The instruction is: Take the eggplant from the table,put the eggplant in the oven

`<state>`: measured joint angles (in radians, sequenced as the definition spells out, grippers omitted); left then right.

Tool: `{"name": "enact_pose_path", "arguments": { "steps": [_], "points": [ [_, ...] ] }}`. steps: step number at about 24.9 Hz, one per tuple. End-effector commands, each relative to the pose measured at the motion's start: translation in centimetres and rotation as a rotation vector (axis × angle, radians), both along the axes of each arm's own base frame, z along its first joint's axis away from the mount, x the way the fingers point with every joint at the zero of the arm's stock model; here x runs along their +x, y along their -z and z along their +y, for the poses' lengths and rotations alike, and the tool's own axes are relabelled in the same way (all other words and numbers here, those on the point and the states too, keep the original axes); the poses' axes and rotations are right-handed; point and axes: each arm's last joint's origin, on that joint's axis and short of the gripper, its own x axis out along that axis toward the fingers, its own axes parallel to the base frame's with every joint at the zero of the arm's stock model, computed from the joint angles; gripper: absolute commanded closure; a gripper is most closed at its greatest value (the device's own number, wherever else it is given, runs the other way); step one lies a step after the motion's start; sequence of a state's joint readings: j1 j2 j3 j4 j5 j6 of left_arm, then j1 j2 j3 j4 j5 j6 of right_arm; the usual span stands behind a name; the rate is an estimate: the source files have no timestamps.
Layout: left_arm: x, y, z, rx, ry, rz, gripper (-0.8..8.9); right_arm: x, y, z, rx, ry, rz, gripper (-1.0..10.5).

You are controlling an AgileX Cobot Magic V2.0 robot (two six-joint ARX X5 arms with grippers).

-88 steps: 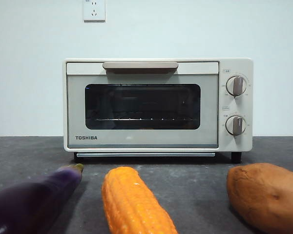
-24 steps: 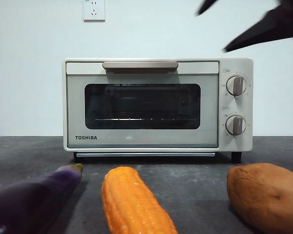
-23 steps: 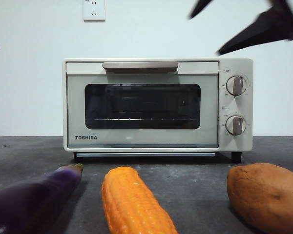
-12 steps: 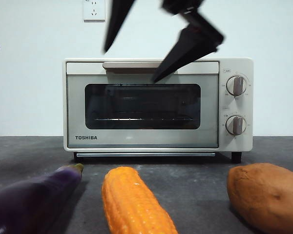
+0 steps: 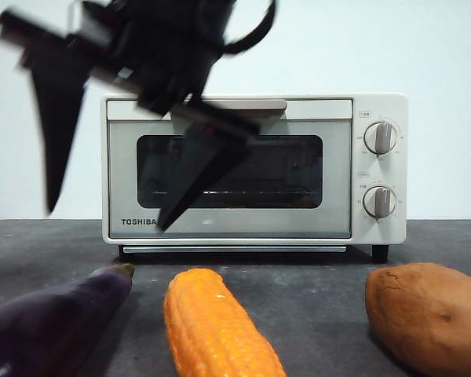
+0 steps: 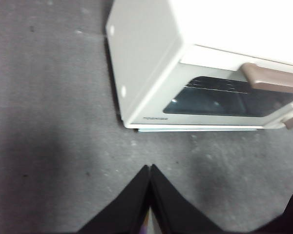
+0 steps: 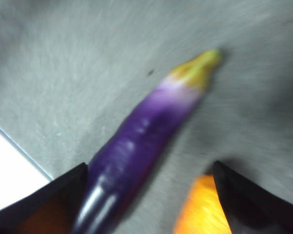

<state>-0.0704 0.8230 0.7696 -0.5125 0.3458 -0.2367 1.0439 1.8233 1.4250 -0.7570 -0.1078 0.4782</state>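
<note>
My right gripper takes hold of the eggplant by its plump purple body [image 5: 59,322] [image 7: 127,153] next, so that the eggplant gets into the oven.
The dark purple eggplant [image 5: 55,322] lies on the grey table [image 5: 314,283] at the front left, its greenish stem tip pointing towards the oven [image 5: 330,228]. The oven's door is closed. My right gripper [image 5: 107,218] hangs blurred above the eggplant in front of the oven's left half, jaws wide open. In the right wrist view the eggplant [image 7: 141,131] runs between those open jaws of the right gripper [image 7: 150,166], untouched. My left gripper [image 6: 150,166] is shut on nothing, high over bare table [image 6: 49,122] off the oven's [image 6: 151,68] left corner.
An orange-yellow corn cob [image 5: 216,326] lies right beside the eggplant, and shows too in the right wrist view [image 7: 202,209]. A brown-orange sweet potato [image 5: 428,314] sits at the front right. A wall stands behind the oven.
The right gripper has swept from the top right corner across the oven front to the left and down, now over the eggplant. Vegetables and oven have not moved.
</note>
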Motion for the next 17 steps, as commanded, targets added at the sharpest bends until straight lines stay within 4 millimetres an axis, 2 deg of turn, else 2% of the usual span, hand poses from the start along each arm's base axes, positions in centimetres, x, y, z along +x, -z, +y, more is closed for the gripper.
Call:
{"name": "enact_pose_path", "arguments": {
  "steps": [1, 8, 11, 14, 17],
  "points": [
    [0.2, -0.7, 0.0, 0.026, -0.009, -0.036, 8.07, -0.1, 1.4, 1.7, -0.018, -0.007, 0.014, 5.3],
    [0.2, -0.7, 0.0, 0.034, -0.014, -0.037, 8.07, 0.9, 5.7, 4.4, -0.024, -0.012, 0.061, 5.4],
    [0.2, -0.7, 0.0, 0.034, -0.014, -0.036, 8.07, 0.8, 6.3, 4.8, -0.019, -0.011, 0.061, 5.9],
    [0.2, -0.7, 0.0, 0.037, -0.012, -0.038, 8.07, 0.6, 6.3, 5.0, -0.009, 0.005, 0.067, 7.1],
    [0.2, -0.7, 0.0, 0.05, -0.006, -0.044, 8.07, 0.6, 5.9, 5.2, -0.002, 0.007, 0.069, 7.8]
  ]
}}
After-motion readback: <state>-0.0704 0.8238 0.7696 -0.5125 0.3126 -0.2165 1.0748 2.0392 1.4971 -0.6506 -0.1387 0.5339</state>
